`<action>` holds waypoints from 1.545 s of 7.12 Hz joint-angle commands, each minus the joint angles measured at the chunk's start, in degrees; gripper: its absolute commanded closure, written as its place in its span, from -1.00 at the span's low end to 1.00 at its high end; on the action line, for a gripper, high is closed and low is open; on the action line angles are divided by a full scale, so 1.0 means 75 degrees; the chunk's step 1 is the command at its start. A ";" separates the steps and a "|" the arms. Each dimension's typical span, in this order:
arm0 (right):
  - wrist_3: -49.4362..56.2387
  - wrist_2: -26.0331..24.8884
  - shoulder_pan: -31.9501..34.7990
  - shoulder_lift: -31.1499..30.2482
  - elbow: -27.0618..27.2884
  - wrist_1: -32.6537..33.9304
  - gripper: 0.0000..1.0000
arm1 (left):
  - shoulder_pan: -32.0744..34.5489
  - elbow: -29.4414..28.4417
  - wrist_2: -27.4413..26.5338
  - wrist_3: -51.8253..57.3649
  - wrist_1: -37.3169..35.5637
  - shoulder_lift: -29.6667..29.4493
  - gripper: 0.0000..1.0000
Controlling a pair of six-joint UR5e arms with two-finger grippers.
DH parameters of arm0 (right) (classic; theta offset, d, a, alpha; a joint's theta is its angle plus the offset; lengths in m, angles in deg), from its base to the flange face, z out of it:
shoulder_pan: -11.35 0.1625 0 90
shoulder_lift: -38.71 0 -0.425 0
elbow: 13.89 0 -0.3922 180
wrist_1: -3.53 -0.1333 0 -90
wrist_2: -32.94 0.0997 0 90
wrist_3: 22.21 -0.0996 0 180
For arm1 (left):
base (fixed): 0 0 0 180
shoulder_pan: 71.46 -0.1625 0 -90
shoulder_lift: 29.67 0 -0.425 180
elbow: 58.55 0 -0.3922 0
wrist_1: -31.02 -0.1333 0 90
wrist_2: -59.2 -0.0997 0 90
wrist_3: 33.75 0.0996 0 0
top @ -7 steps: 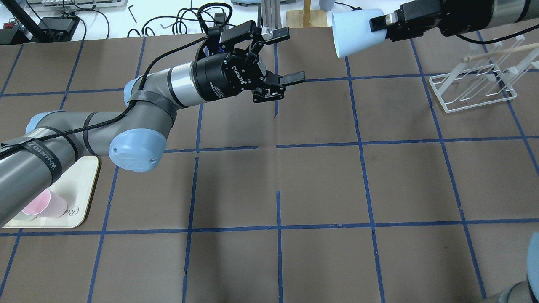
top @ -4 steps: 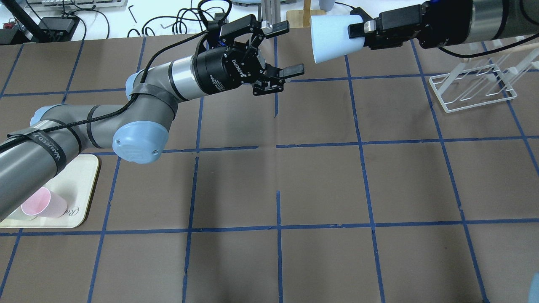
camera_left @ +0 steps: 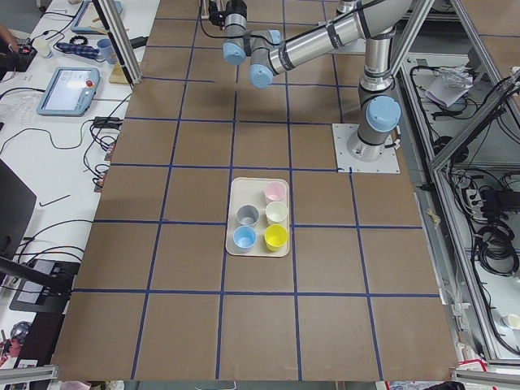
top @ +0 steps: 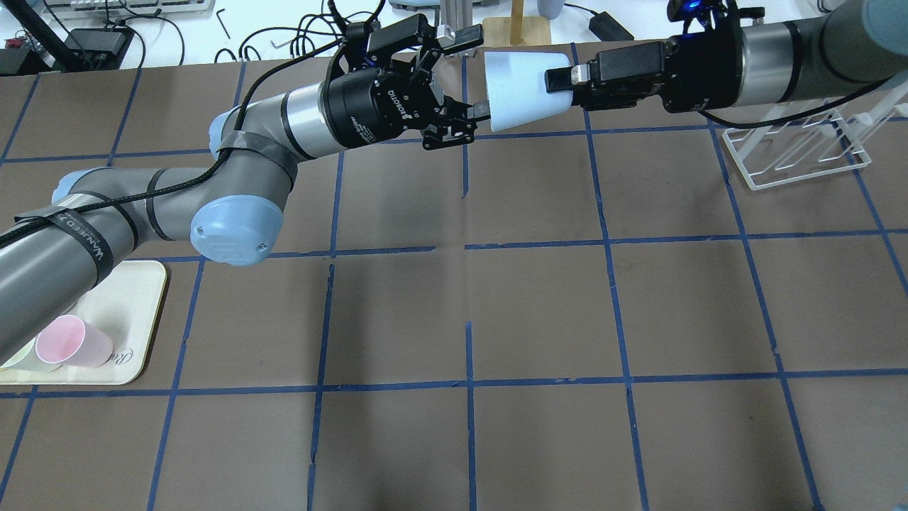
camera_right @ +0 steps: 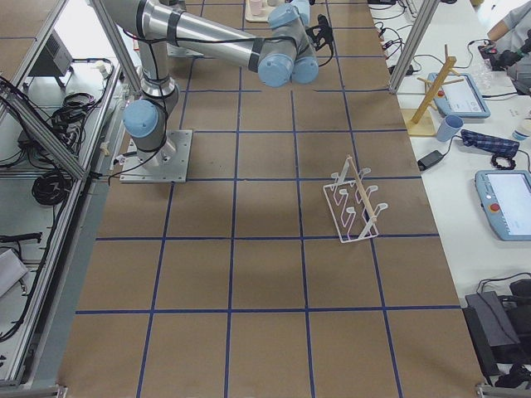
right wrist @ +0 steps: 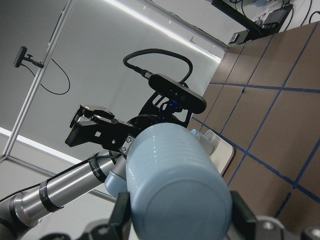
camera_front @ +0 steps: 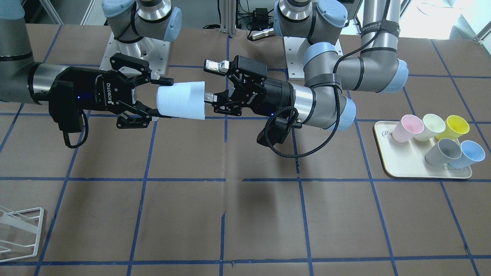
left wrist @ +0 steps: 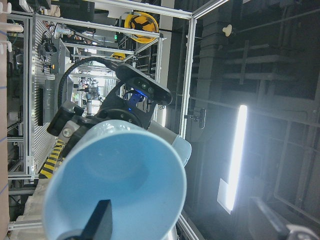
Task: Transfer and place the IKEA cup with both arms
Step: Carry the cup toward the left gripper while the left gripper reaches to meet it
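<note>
Next, the left gripper picks up the pale blue IKEA cup by its rim (camera_front: 202,100) to take it over for placing on the tray (camera_front: 391,156).
The pale sky-blue IKEA cup (top: 521,91) lies level in the air over the far middle of the table, also in the front view (camera_front: 182,100). My right gripper (top: 560,78) is shut on its base end (right wrist: 175,185). My left gripper (top: 477,71) is open at the cup's mouth. In the left wrist view one finger (left wrist: 100,220) reaches inside the mouth (left wrist: 120,190) and the other stays outside the rim. In the front view the left gripper (camera_front: 209,81) faces the right gripper (camera_front: 163,97) across the cup.
A cream tray (camera_front: 406,172) on the robot's left holds pink (camera_front: 408,128), cream, yellow (camera_front: 454,127), grey (camera_front: 443,151) and a twin blue cup (camera_front: 468,153). A white wire rack (top: 801,152) stands on the far right. Cables and devices lie beyond the table's far edge.
The right arm has carried the cup to the left, up to the left gripper. The left gripper has shifted slightly farther back, and the cup's mouth now meets its open fingers.
</note>
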 commanded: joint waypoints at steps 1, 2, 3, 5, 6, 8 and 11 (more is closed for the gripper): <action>0.0024 0.0009 0.0026 0.0002 0.0037 0.0004 0.60 | 0.0030 0.0062 -0.0002 -0.0003 -0.0107 -0.0020 -0.70; 0.0024 0.0021 0.0130 0.0014 0.0037 0.0004 0.53 | 0.0042 0.0027 -0.0002 -0.0003 -0.0119 -0.0020 -0.07; 0.0036 0.0184 0.0282 0.0025 0.0142 0.0028 0.42 | 0.0042 0.0004 -0.0002 -0.0003 -0.0154 -0.0032 0.03; 0.0048 0.0291 0.0319 0.0049 0.0365 0.0227 -0.38 | 0.0042 0.0026 -0.0072 0.0020 -0.0178 -0.0055 0.00; 0.0013 0.0117 0.0319 0.0049 0.0354 0.0215 -0.99 | 0.0054 0.0004 -0.0235 -0.0003 -0.0189 -0.0148 0.00; -0.0104 -0.0060 0.0307 0.0037 0.0237 0.0238 -1.00 | 0.0054 -0.0020 -0.0236 -0.0050 -0.0190 -0.0173 0.51; -0.0257 -0.0189 0.0191 0.0072 0.0039 0.0297 -1.00 | 0.0031 -0.0009 -0.0236 -0.0505 -0.0575 -0.0161 0.96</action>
